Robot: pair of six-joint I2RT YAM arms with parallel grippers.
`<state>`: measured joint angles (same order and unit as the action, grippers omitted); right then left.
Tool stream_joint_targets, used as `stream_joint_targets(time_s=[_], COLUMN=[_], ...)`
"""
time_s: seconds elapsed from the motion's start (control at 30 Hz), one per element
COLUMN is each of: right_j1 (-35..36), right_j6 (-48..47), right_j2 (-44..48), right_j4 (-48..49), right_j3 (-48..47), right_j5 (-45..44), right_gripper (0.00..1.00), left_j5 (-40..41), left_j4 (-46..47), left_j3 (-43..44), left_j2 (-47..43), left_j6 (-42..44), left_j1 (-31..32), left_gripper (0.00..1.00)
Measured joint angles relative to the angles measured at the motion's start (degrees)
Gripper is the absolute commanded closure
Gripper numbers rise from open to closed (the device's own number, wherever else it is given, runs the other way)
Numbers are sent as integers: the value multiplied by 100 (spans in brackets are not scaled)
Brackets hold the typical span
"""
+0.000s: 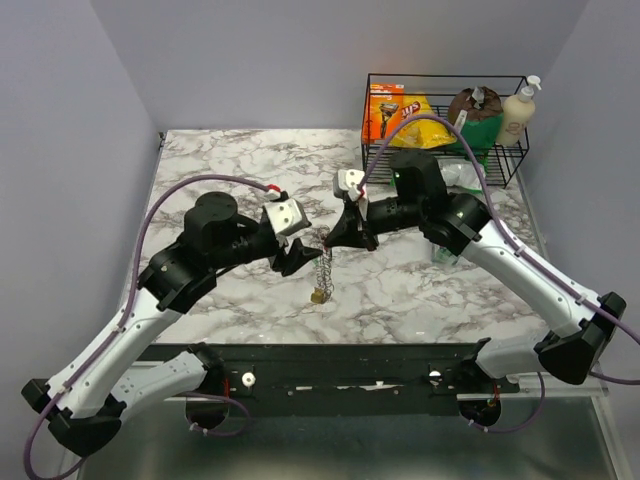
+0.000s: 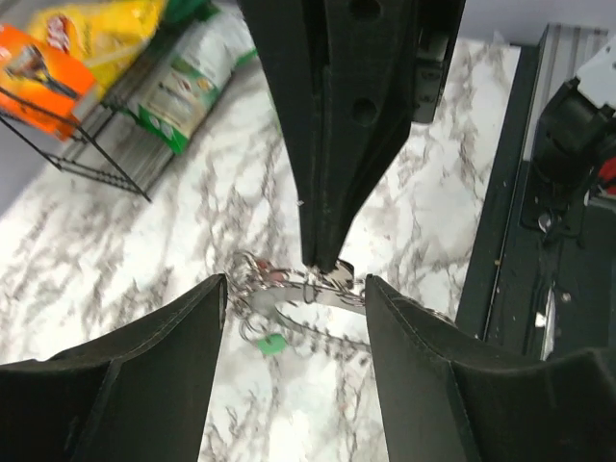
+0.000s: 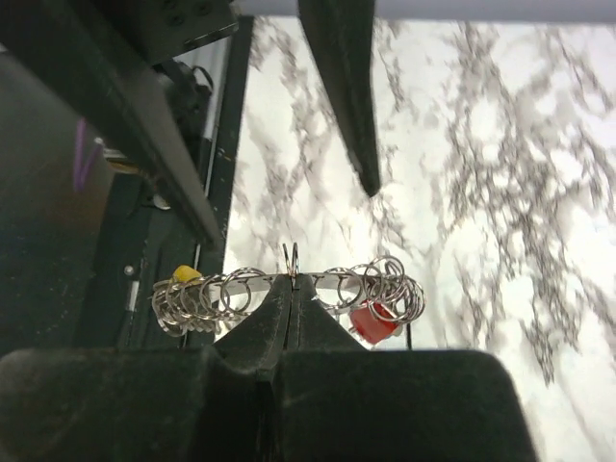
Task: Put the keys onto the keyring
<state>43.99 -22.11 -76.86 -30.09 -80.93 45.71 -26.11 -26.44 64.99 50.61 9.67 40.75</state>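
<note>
The robot's left gripper should reach the wire rings (image 1: 326,251) (image 2: 332,278) and grab them right beside the right gripper's fingertips, so that both grippers hold on at nearly the same spot.
The keyring (image 1: 322,262) hangs above the marble table in the middle of the top view, its yellow-gold piece (image 1: 318,296) at the bottom. My right gripper (image 1: 337,238) is shut on the keyring's wire (image 3: 252,280), pinching it at the fingertips (image 3: 291,281). A red key (image 3: 372,322) and several small rings hang on the wire, with the yellow piece (image 3: 186,274) at the other end. A green key (image 2: 271,342) dangles under the keyring (image 2: 332,295). My left gripper (image 2: 295,286) is open, its fingers (image 2: 192,327) on either side of the keyring without touching it.
A black wire basket (image 1: 445,78) at the back right holds an orange package (image 1: 384,110), a yellow bag, a brown and green bag and a lotion bottle (image 1: 518,112). A black rail (image 1: 350,365) runs along the table's near edge.
</note>
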Motion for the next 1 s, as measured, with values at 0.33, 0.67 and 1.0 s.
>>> stream_joint_targets(time_s=[0.33,0.67,1.0], right_j1=[103,109,109], right_j6=[-146,-199,-201], right_j2=[-455,-289,-37], right_j4=[-1390,-1589,-1541], right_j3=[-505,-481,-361], right_j5=[-1040,-1058,-1012], right_gripper=[100,100,100], left_j5=[-76,-490,-824], left_j4=[-424,57,675], left_j3=[4,-214,-612], left_j2=[643,859,866], left_j6=[85,323,348], left_j1=[0,0,-2], left_gripper=[43,50,67])
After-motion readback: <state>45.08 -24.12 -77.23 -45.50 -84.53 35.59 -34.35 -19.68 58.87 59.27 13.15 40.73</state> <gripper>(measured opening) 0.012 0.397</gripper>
